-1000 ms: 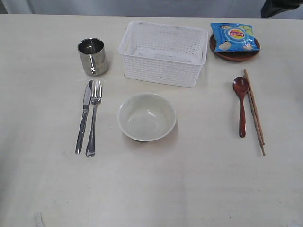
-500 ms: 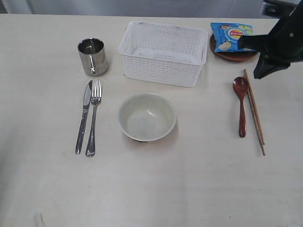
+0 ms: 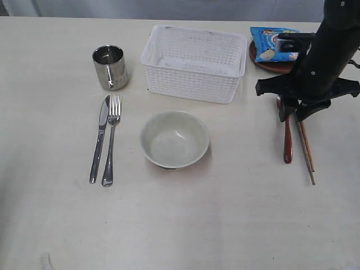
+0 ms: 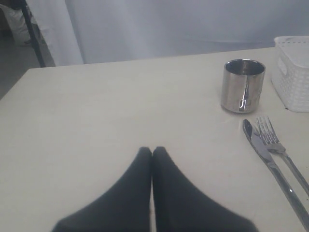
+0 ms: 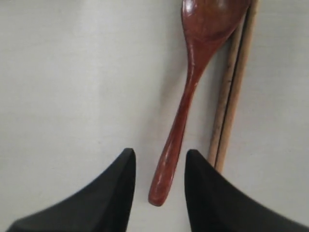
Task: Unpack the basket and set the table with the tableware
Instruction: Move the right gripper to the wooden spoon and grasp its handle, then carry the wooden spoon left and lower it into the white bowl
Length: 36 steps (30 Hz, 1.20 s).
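Note:
The right gripper grabs the red-brown spoon by its handle next, to set the spoon in the cream bowl.
The white basket stands empty at the back of the table. On the table lie a steel cup, knife, fork and cream bowl. At the right lie the red-brown spoon and chopsticks. My right gripper hangs over the spoon's upper part. In the right wrist view it is open, with the end of the spoon handle between its fingers and the chopsticks just outside. My left gripper is shut and empty above bare table.
A blue chip bag rests on the small brown plate at the back right, just behind the right arm. In the left wrist view the cup, knife, fork and a basket corner lie ahead.
The right arm came in from the upper right edge and moved down over the spoon and chopsticks. Nothing on the table has shifted.

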Available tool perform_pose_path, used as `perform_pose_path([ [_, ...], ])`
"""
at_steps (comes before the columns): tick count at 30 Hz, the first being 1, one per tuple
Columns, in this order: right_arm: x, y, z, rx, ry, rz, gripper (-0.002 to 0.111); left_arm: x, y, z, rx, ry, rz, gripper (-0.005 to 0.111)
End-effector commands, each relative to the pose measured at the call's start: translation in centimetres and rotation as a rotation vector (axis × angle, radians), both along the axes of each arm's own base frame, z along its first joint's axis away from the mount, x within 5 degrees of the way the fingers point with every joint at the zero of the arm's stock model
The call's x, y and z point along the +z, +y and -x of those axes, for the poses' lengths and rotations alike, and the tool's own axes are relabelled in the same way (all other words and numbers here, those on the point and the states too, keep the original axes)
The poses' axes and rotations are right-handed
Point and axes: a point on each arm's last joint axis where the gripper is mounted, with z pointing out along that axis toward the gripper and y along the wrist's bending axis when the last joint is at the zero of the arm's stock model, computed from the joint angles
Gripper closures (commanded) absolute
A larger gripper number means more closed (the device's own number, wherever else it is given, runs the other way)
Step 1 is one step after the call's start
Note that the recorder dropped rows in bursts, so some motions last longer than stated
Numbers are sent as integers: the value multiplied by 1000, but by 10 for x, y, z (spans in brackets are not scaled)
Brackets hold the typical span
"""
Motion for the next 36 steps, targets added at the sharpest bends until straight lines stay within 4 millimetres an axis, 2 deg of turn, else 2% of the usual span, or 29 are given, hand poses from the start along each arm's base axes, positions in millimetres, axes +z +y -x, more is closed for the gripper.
perform_pose_path([
  [1, -13, -7, -2, -19, 16, 39, 74, 0, 0, 0, -4, -2, -2, 107],
  [5, -27, -12, -3, -50, 38, 27, 74, 0, 0, 0, -4, -2, -2, 107],
  [18, -60, -9, -8, -44, 69, 9, 75, 0, 0, 0, -4, -2, -2, 107],
  [20, -64, -9, -8, -44, 77, 11, 82, 0, 0, 0, -4, -2, -2, 107],
  [24, -67, -9, -8, -26, 88, 11, 108, 0, 0, 0, -4, -2, -2, 107],
  [25, -67, -9, -8, -22, 83, 10, 109, 0, 0, 0, -4, -2, -2, 107],
  [27, -55, -7, -9, -16, 49, -4, 109, 0, 0, 0, -4, -2, -2, 107],
  [29, -31, -3, -7, -2, -19, -24, 109, 0, 0, 0, -4, -2, -2, 107],
  [30, -9, 3, -3, 19, -76, -41, 109, 0, 0, 0, -4, -2, -2, 107],
  [31, 3, 6, 0, 38, -103, -49, 109, 0, 0, 0, -4, -2, -2, 107],
  [32, 28, 18, 9, 89, -161, -90, 109, 0, 0, 0, -4, -2, -2, 107],
  [33, 37, 23, 13, 117, -185, -111, 109, 0, 0, 0, -4, -2, -2, 107],
  [34, 60, 41, 25, 210, -228, -155, 109, 0, 0, 0, -4, -2, -2, 107],
  [36, 88, 73, 42, 378, -241, -179, 109, 0, 0, 0, -4, -2, -2, 107],
])
